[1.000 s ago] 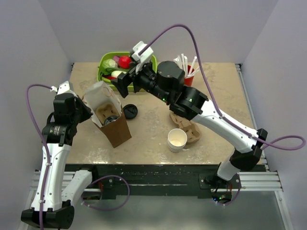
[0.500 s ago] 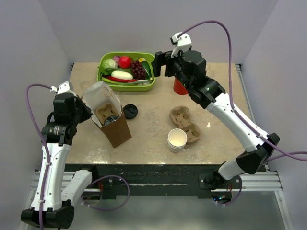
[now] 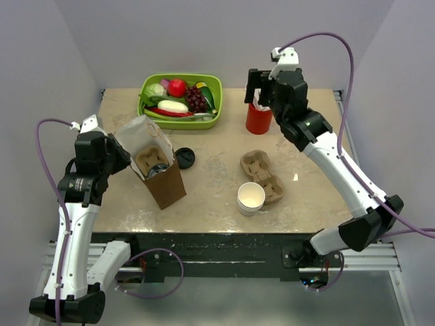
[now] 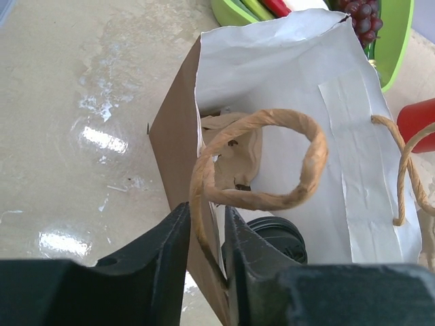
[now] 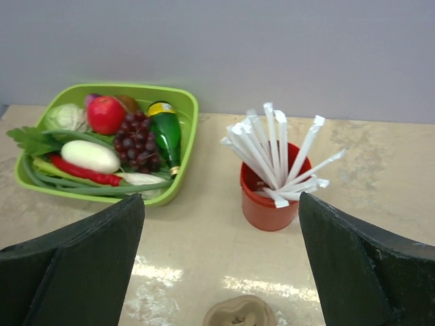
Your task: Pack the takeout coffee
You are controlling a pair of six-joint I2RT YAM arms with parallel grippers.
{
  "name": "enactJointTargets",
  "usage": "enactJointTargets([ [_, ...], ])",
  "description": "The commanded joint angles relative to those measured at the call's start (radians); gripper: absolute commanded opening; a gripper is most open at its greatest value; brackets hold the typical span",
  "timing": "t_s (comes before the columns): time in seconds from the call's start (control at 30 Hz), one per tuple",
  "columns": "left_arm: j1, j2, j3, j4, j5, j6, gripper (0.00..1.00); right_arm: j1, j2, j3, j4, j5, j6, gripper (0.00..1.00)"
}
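My right gripper grabs the thin white wrapped straw by its exposed end (image 3: 257,99) next, to pack it into the brown paper bag (image 3: 163,178).
The takeout coffee (image 3: 158,169), a cup with a black lid (image 4: 280,236), sits inside the brown paper bag (image 3: 163,178) in a cardboard carrier (image 4: 234,151). Only its lid shows. My left gripper (image 3: 121,153) is shut on the bag's near wall and the base of its twine handle (image 4: 262,163), with the jaws (image 4: 206,221) pinching the paper edge and holding the bag open. My right gripper (image 3: 262,87) is wide open and empty, up at the back right above the red straw cup (image 3: 259,118). Its fingers (image 5: 81,251) frame that cup (image 5: 272,200).
A loose black lid (image 3: 184,157) lies beside the bag. A stack of lidless white cups (image 3: 251,197) stands by a second cardboard carrier (image 3: 262,175), whose end shows in the right wrist view (image 5: 239,312). A green tray (image 3: 212,121) of vegetables sits at the back.
My right arm has swung away from above the front edge of the green tray to the back right, over the red straw cup. The left arm and the bag have not moved.
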Motion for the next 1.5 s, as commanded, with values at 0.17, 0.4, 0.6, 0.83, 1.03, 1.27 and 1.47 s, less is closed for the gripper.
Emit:
enactJointTargets([
  [0.17,0.004,-0.011,0.056,0.001,-0.018,0.002,0.39,-0.054,0.048,0.042,-0.036,-0.026,-0.021,0.95],
  [0.4,0.004,-0.013,0.08,-0.015,-0.02,0.002,0.47,-0.076,0.159,0.108,-0.135,0.017,-0.049,0.85],
  [0.6,0.004,-0.026,0.1,-0.028,-0.027,0.005,0.54,-0.117,0.229,0.085,-0.159,0.034,-0.005,0.82],
  [0.83,0.004,-0.026,0.114,-0.039,-0.024,0.012,0.57,-0.136,0.329,0.094,-0.126,-0.003,-0.009,0.79],
  [1.03,0.004,-0.034,0.119,-0.045,-0.024,0.014,0.65,-0.143,0.397,0.113,-0.116,0.044,0.003,0.78],
  [1.27,0.004,-0.049,0.133,-0.053,-0.023,0.018,0.84,-0.153,0.415,0.079,-0.022,0.055,-0.003,0.75],
  [1.47,0.004,-0.06,0.14,-0.062,-0.027,0.02,0.91,-0.151,0.414,0.073,0.004,0.068,0.008,0.68],
])
